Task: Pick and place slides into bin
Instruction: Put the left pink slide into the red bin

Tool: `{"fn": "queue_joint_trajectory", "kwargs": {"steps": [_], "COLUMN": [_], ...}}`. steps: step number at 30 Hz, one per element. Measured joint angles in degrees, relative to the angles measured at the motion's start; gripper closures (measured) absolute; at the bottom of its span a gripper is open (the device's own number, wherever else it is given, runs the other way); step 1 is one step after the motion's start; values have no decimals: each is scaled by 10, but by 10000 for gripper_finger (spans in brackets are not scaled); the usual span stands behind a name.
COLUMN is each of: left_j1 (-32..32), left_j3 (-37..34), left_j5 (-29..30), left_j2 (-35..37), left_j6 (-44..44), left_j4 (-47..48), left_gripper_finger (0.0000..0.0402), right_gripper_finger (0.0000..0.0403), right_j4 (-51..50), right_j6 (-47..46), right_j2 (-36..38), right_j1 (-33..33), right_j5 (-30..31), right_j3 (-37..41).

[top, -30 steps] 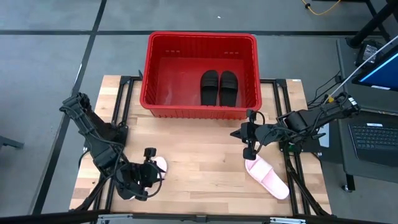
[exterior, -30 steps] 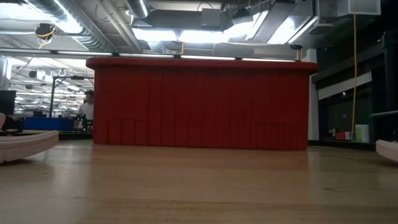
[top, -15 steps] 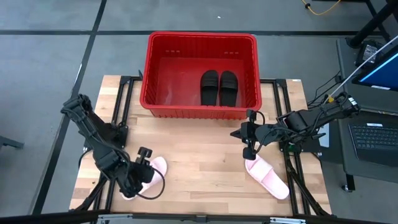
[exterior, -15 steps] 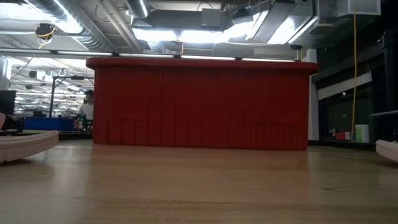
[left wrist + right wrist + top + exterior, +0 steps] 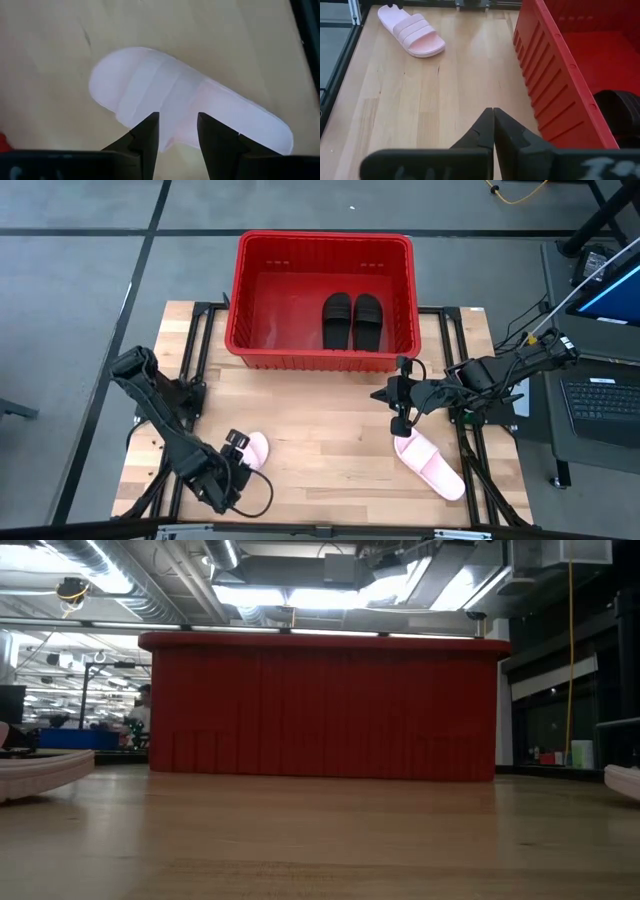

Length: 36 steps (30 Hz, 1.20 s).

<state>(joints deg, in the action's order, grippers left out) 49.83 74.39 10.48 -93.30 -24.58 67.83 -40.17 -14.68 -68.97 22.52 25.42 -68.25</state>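
I need to place the slide into the red bin, so I should next grab the pink slide's wide strap point(image 5: 162, 95) with my left gripper.
The red bin point(image 5: 236, 310) stands at the table's far middle with two black slides point(image 5: 352, 320) side by side on its floor. One pale pink slide point(image 5: 257, 448) lies sole down at the near left. My left gripper point(image 5: 240, 446) is open right over it, and in the left wrist view point(image 5: 177, 131) its fingers stand over the slide's point(image 5: 165, 95) middle behind the strap. The other pink slide point(image 5: 432, 465) lies at the near right. My right gripper point(image 5: 378, 394) is shut and empty, hovering in front of the bin and pointing toward the table's left. My left gripper's open fingers point(image 5: 147, 134) point down over the pink slide's footbed point(image 5: 175, 117), next to the strap and across its length. They do not touch it. The slide lies flat on the table.
The bin's near wall point(image 5: 555, 95) is close beside my right gripper point(image 5: 493, 112). Black frame rails point(image 5: 195, 360) run along the table's sides. A laptop point(image 5: 605, 405) sits off the right edge. Bare wood point(image 5: 320, 430) lies between the two pink slides.
My left arm has swung toward the table's near edge, and its gripper has turned while staying over the left pink slide. The slide has stayed where it was.
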Motion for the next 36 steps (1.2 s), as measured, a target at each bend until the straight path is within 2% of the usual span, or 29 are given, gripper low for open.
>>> {"fn": "queue_joint_trajectory", "kwargs": {"steps": [7,13,26,36], "left_j1": [30,47,57,57], "left_j3": [0,0,0,0], "left_j5": [4,60,65,121], "left_j2": [-36,-67,-135,-166], "left_j6": [-1,-38,-56,-141], "left_j4": [11,29,31,43], "left_gripper_finger": [274,274,274,274], "right_gripper_finger": [387,387,386,386], "right_j4": [0,0,0,0], "right_j6": [5,17,17,17], "right_j2": [0,0,0,0], "right_j1": [-2,-3,-3,-3], "right_j5": [0,2,1,1], "right_j3": [0,0,0,0]}}
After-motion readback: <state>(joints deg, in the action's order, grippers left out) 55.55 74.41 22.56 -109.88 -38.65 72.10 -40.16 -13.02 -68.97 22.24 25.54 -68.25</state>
